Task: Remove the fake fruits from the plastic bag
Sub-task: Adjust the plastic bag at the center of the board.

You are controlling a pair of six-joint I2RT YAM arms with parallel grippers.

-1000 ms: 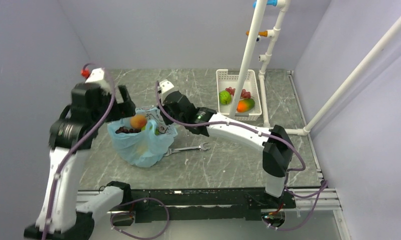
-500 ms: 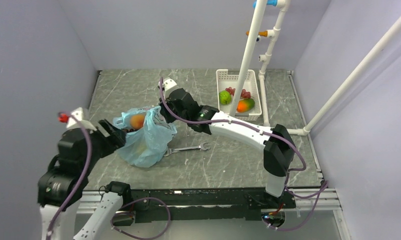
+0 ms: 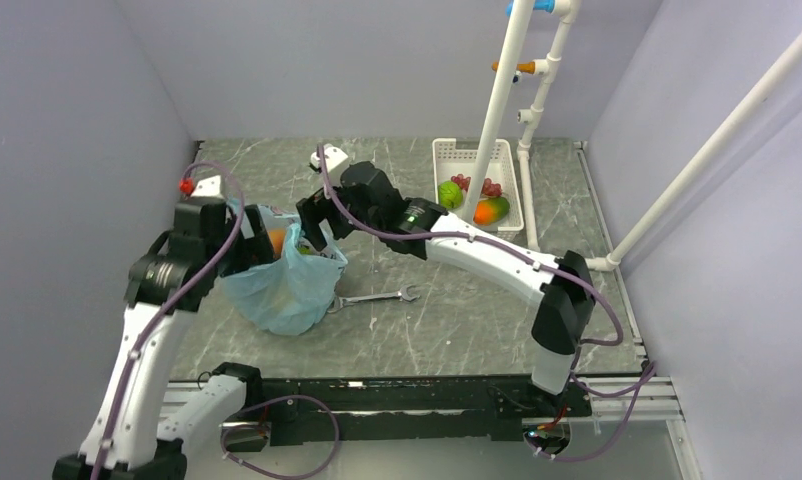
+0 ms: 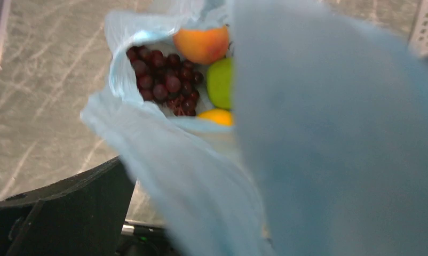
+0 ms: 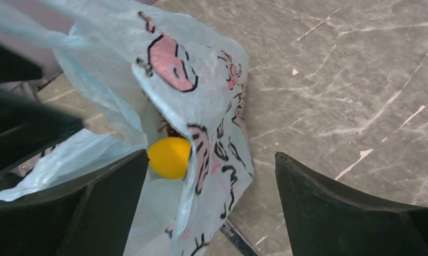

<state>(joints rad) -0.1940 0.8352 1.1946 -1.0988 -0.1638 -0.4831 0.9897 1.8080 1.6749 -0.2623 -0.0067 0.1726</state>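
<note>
The plastic bag needs to be reached by my right gripper and grabbed at its printed rim point(image 3: 329, 255) beside the yellow fruit, so the bag's opening stays free to open wide.
The light blue plastic bag point(image 3: 280, 285) stands left of centre on the table with its mouth up. A peach point(image 3: 275, 240) shows at its mouth. In the left wrist view dark grapes point(image 4: 163, 80), the peach point(image 4: 202, 44), a green apple point(image 4: 220, 82) and a yellow fruit point(image 4: 217, 116) lie inside. My left gripper point(image 3: 247, 248) is at the bag's left rim. One finger point(image 4: 68, 213) shows wide to the side, and blurred bag film hides the other. My right gripper point(image 5: 211, 157) hangs open above the bag's printed right side point(image 5: 201, 90), with the yellow fruit point(image 5: 169, 157) beside its left finger.
A metal wrench point(image 3: 375, 297) lies just right of the bag. At the back right a white basket point(image 3: 445, 160) holds a green fruit point(image 3: 450, 194), a mango point(image 3: 490, 210) and grapes. A white pipe frame point(image 3: 497, 110) rises beside it. Walls close in on both sides.
My right gripper, shut on the bag's rim before, has opened and risen slightly. My left arm swung out to the near left and came back to the bag's left rim.
</note>
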